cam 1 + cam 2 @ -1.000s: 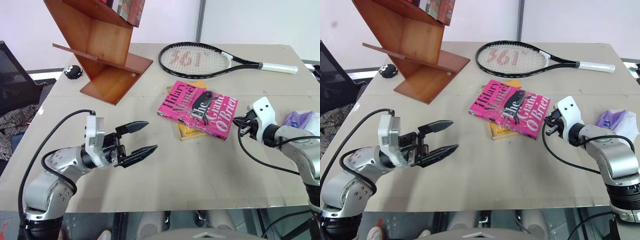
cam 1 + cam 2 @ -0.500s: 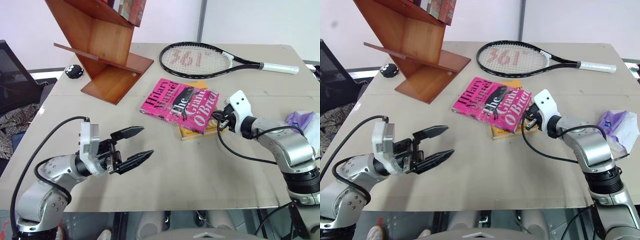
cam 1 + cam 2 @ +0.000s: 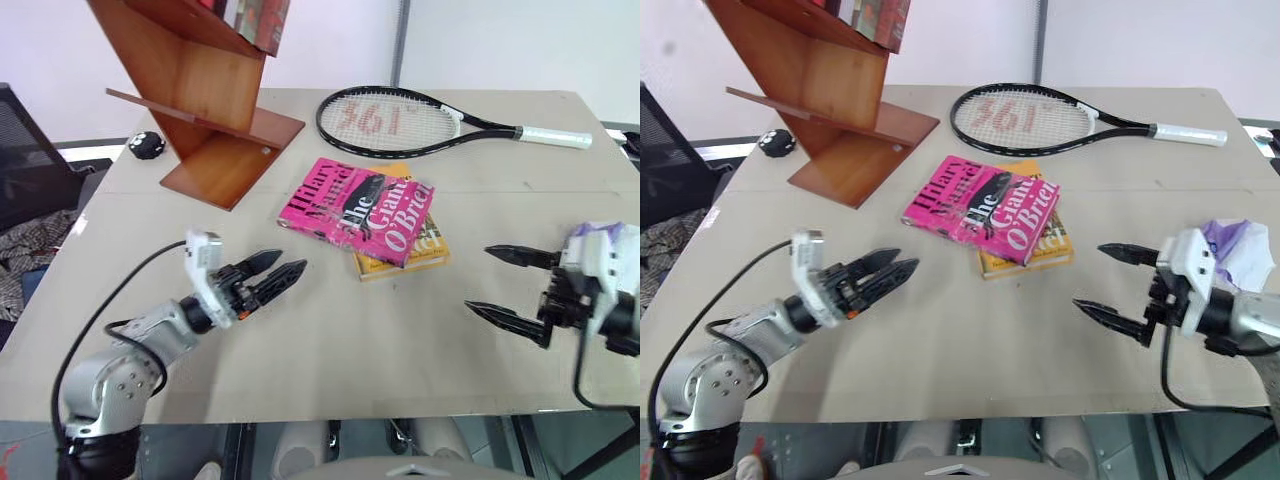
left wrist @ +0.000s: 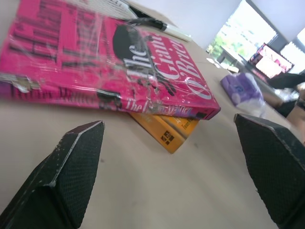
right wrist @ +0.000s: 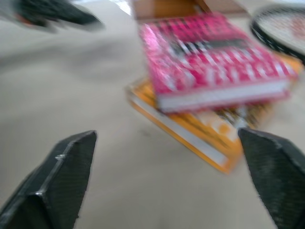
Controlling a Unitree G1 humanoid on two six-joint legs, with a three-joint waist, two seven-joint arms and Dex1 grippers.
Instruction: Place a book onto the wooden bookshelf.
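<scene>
The pink book needs to go onto the wooden bookshelf, and its cover spreads wide, so my left gripper should hold it by its thin spine next.
The book (image 3: 355,207), bright pink with white and black lettering, lies flat mid-table, partly on top of a yellow-orange book (image 3: 415,255). The wooden bookshelf (image 3: 200,90) stands at the far left of the table, its square base (image 3: 225,160) resting on the tabletop. My left gripper (image 3: 290,264) is open, low over the table to the near left of the book and pointing at it. My right gripper (image 3: 478,279) is open and empty, to the near right of the two books and apart from them. The left wrist view has the book's spine (image 4: 95,57) ahead between its fingers.
A black tennis racket (image 3: 400,118) lies at the back of the table. A small black round object (image 3: 146,145) sits left of the shelf base. A purple and white packet (image 3: 1235,245) lies at the right edge. Several books (image 3: 255,15) stand on the shelf's upper board.
My right gripper pushed the pink book leftward over the yellow one, then drew back toward the near right edge and opened. My left gripper rolled and sank slightly, moving closer to the book.
</scene>
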